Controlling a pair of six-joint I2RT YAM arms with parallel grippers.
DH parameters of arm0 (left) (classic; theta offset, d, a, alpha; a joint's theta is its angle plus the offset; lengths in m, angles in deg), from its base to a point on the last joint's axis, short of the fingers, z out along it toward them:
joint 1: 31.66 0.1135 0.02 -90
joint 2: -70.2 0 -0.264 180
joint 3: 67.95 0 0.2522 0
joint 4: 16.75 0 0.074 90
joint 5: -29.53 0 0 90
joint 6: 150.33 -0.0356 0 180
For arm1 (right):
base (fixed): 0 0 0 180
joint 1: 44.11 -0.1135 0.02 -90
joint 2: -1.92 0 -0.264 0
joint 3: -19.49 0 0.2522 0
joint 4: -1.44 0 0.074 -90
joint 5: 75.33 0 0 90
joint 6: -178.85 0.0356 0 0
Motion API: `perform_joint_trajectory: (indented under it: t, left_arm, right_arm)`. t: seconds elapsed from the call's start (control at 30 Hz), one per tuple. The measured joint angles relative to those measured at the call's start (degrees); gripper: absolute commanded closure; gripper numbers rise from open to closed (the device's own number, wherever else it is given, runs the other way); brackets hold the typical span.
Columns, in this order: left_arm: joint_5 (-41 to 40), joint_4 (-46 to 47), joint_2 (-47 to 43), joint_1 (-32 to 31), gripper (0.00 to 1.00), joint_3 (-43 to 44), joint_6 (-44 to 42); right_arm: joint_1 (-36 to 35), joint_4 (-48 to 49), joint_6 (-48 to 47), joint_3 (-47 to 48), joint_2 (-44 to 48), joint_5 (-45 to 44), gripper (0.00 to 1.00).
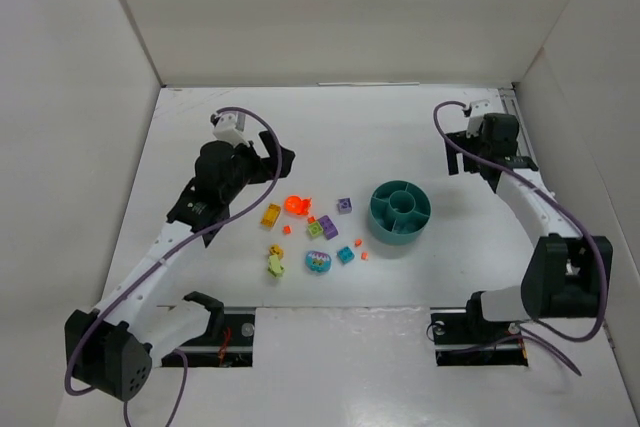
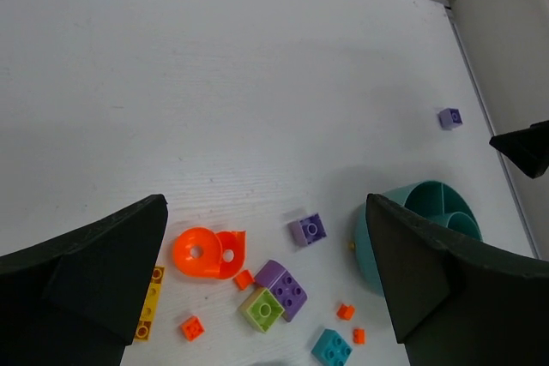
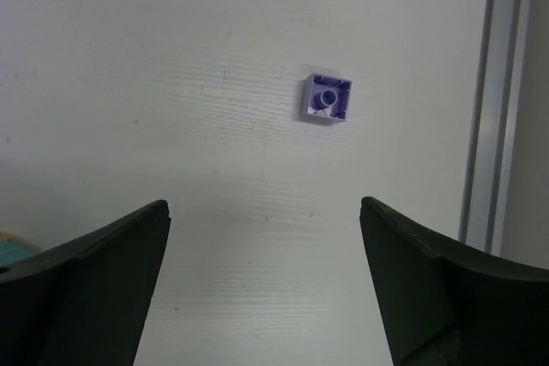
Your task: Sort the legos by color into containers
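Observation:
I should next grab the lone purple brick by opposite sides with my right gripper; its other sides stay free to enter the dish [image 1: 378,217].
The legos lie loose on the white table left of the round teal dish [image 1: 378,217], whose compartments look empty. Among them are an orange domed piece [image 1: 296,205], a yellow brick [image 1: 270,214], a purple brick [image 1: 344,205], a lime and purple pair [image 1: 320,229] and a teal brick [image 1: 345,254]. My left gripper [image 1: 277,160] is open and empty, above and just behind the pile. Its wrist view shows the orange piece [image 2: 206,253], the lime and purple pair [image 2: 279,295] and the dish [image 2: 427,188]. My right gripper [image 1: 457,158] is open and empty behind the dish. A lone purple brick [image 3: 327,98] lies ahead of it.
White walls close in the table on the left, back and right. A metal rail [image 3: 485,100] runs along the right edge near the lone purple brick. Small orange bits [image 2: 192,327] lie among the bigger bricks. Both arm bases stand at the near edge.

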Motion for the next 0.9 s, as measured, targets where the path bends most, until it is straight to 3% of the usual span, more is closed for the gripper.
perform_joint_trajectory:
  t: [0.53, 0.9]
  left_arm:
    - [-0.2, 0.7, 12.3, 3.0, 0.0, 0.9, -3.0]
    - [-0.2, 0.7, 14.6, 3.1, 0.0, 2.3, -4.5]
  right_arm:
    - [7.0, -5.1, -4.3, 17.1, -24.9, 4.0, 0.14]
    - [8.8, -6.6, -5.8, 24.2, -36.3, 7.0, 0.25]
